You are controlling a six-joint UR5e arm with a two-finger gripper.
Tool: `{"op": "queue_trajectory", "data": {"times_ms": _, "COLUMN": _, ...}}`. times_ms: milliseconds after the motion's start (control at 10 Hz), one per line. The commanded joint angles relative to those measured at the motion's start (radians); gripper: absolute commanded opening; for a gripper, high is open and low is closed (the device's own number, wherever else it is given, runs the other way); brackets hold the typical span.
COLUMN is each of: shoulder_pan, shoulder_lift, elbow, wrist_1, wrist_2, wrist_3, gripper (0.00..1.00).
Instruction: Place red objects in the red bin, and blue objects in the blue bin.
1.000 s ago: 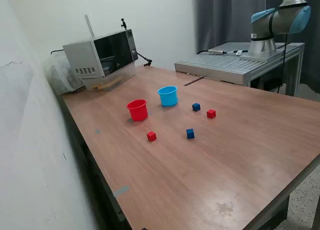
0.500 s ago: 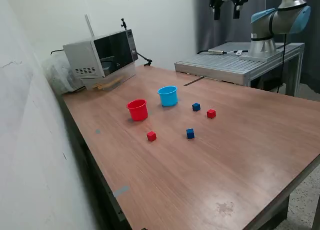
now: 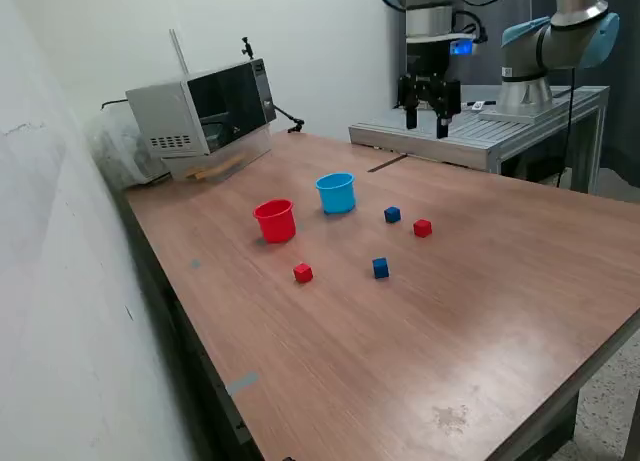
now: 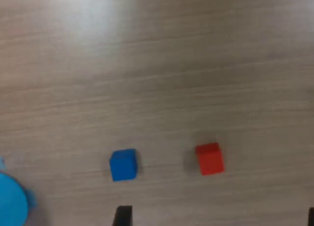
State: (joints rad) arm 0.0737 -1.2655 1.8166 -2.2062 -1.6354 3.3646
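The dark blue cube has to be sorted into the blue bin (image 3: 336,193), so my gripper should next grip the cube by two opposite sides.
In the exterior view two red cubes (image 3: 302,273) (image 3: 422,228) and two blue cubes (image 3: 380,268) (image 3: 392,214) lie on the wooden table. The red bin (image 3: 275,221) and the blue bin (image 3: 336,193) stand upright side by side behind them. My gripper (image 3: 427,126) hangs open and empty, high above the table's far side, well apart from the cubes. The wrist view shows one blue cube (image 4: 122,164), one red cube (image 4: 210,158) and the blue bin's edge (image 4: 12,201), with my dark fingertips (image 4: 122,216) spread wide.
A microwave (image 3: 200,111) stands at the table's far corner on the exterior view's left, against the white wall. A metal stand (image 3: 470,131) with the arm's base borders the far edge. The table's front edge (image 3: 560,391) is near on the exterior view's right.
The arm has swung in from above and the gripper has come down toward the table's far side. The cubes and bins have not moved.
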Motion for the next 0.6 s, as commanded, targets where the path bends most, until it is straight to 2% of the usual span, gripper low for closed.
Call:
{"op": "queue_trajectory", "data": {"times_ms": 0, "shoulder_pan": -0.069, "shoulder_lift": 0.107, "elbow": -0.006, "wrist_1": -0.058, "wrist_2": -0.012, "wrist_3": -0.013, "gripper": 1.00}}
{"op": "queue_trajectory", "data": {"times_ms": 500, "shoulder_pan": -0.092, "shoulder_lift": 0.221, "elbow": -0.005, "wrist_1": -0.153, "wrist_2": -0.012, "wrist_3": -0.050, "gripper": 1.00}}
